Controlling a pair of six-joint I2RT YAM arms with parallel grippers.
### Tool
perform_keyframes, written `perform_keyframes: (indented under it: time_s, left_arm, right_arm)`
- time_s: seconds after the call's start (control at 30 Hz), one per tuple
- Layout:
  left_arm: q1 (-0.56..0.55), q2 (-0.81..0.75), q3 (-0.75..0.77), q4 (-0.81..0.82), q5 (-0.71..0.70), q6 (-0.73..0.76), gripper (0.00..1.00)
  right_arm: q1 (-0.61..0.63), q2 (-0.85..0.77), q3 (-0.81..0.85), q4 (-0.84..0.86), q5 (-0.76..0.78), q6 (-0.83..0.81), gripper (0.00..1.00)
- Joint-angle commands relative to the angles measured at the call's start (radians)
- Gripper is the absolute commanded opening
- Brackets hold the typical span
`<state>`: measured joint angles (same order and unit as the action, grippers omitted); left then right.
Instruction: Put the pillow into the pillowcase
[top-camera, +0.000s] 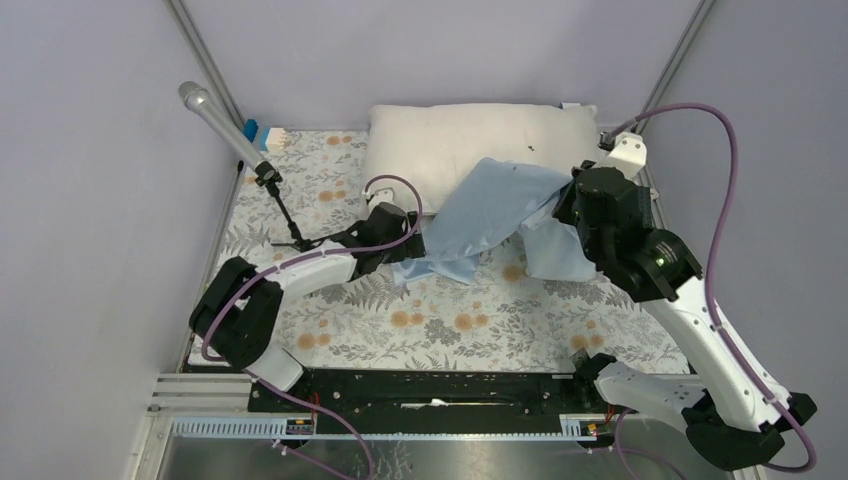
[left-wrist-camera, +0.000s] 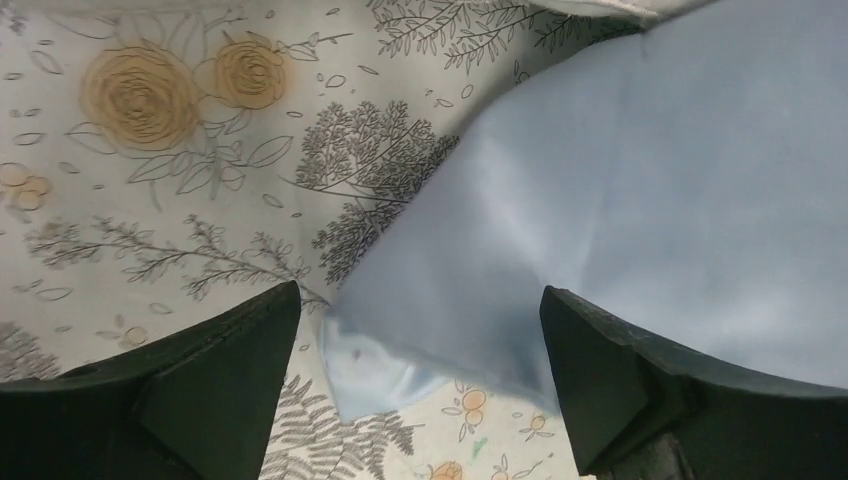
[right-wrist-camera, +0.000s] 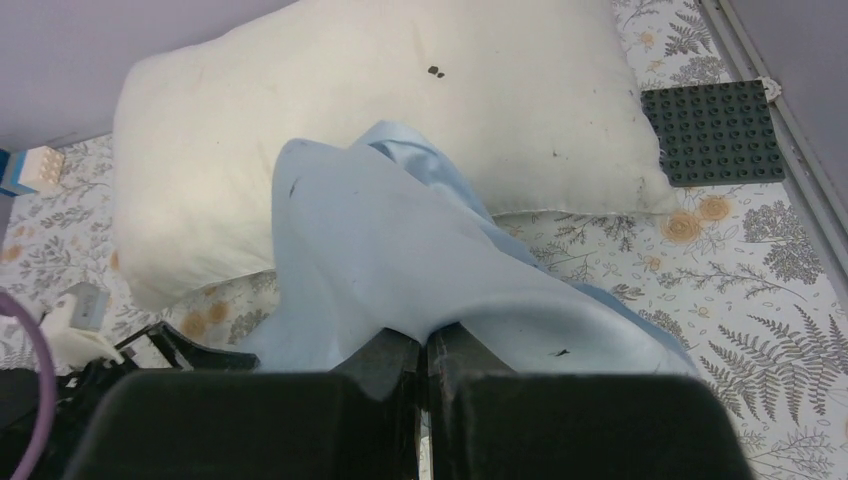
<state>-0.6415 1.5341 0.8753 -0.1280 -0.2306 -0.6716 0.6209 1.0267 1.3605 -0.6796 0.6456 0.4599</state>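
Observation:
In the left wrist view my left gripper's fingers are still above the cloth, so it should move about 3 cm back toward my base and about 2 cm to the right before it closes on the pillowcase's corner.
The cream pillow (top-camera: 450, 140) lies along the back of the table, also seen in the right wrist view (right-wrist-camera: 400, 90). The light-blue pillowcase (top-camera: 490, 215) is draped from the pillow's front edge down onto the cloth. My right gripper (right-wrist-camera: 425, 340) is shut on a raised fold of the pillowcase (right-wrist-camera: 400, 250), holding it off the table in front of the pillow's right end (top-camera: 565, 210). My left gripper (left-wrist-camera: 420, 330) hangs open low over the pillowcase's near-left corner (left-wrist-camera: 600, 200), one finger on each side of it without touching; in the top view it sits at that corner (top-camera: 405, 250).
A floral table cloth (top-camera: 450, 320) covers the table. A microphone on a small stand (top-camera: 225, 125) leans at the back left beside blue and white blocks (top-camera: 265, 137). A dark grey studded baseplate (right-wrist-camera: 712, 132) lies by the pillow's right end, near the frame rail.

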Motion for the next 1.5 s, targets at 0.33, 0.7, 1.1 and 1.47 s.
perform_keyframes:
  time_s: [0.33,0.7,1.1,1.47]
  left_arm:
    - [0.002,0.126,-0.041,0.162,0.151,-0.181,0.68]
    - [-0.001,-0.100,-0.066,-0.006,0.172,-0.152,0.00]
    - [0.034,-0.055,0.884,-0.420,0.016,0.111,0.00]
    - [0.034,-0.151,1.072,-0.502,-0.112,0.181,0.00]
  right_arm:
    - [-0.002,-0.095,-0.105,-0.002,-0.025,0.049,0.00]
    - [-0.002,-0.074,-0.127,0.058,-0.026,0.026,0.00]
    - [-0.015,0.015,0.189,0.213,0.088,-0.129,0.00]
    - [-0.016,-0.058,0.247,0.185,-0.070,-0.180,0.00]
